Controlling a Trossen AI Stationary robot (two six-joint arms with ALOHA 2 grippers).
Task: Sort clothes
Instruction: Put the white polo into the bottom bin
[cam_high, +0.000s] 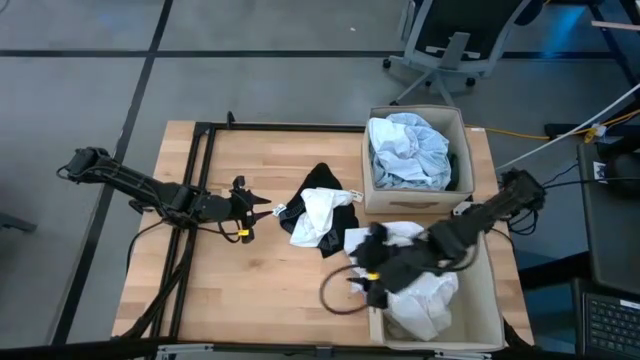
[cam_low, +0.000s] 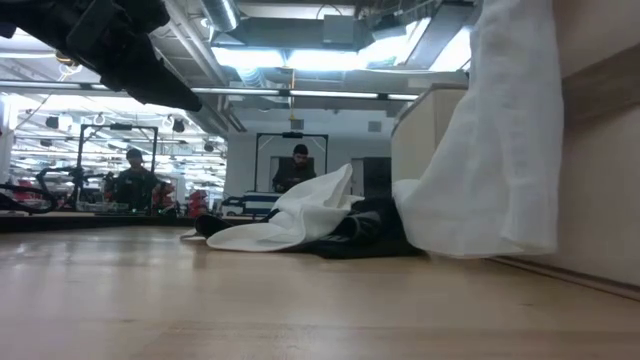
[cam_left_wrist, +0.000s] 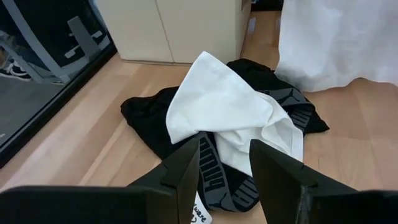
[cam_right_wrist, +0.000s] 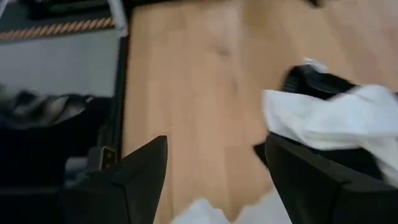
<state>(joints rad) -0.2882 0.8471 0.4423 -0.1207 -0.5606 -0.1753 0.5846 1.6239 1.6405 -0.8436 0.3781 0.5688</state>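
The robot's right gripper should tuck the white garment fully into the near box. For this, it should next grab the white garment's loose end, which hangs over the near box's side.
A pile of clothes, a white garment on black ones, lies mid-table. My left gripper stands open at the pile's left end, with a black-and-grey waistband showing between its fingers; no touch shows. Another white garment hangs over the near box's left wall. My right gripper hovers open and holding nothing above the table, by that wall. The far box holds pale blue clothes. The near box holds white ones.
The two beige boxes stand one behind the other along the table's right edge. Bare wood lies near and left of the pile. A black frame runs along the table's left and far sides. An office chair stands beyond the table.
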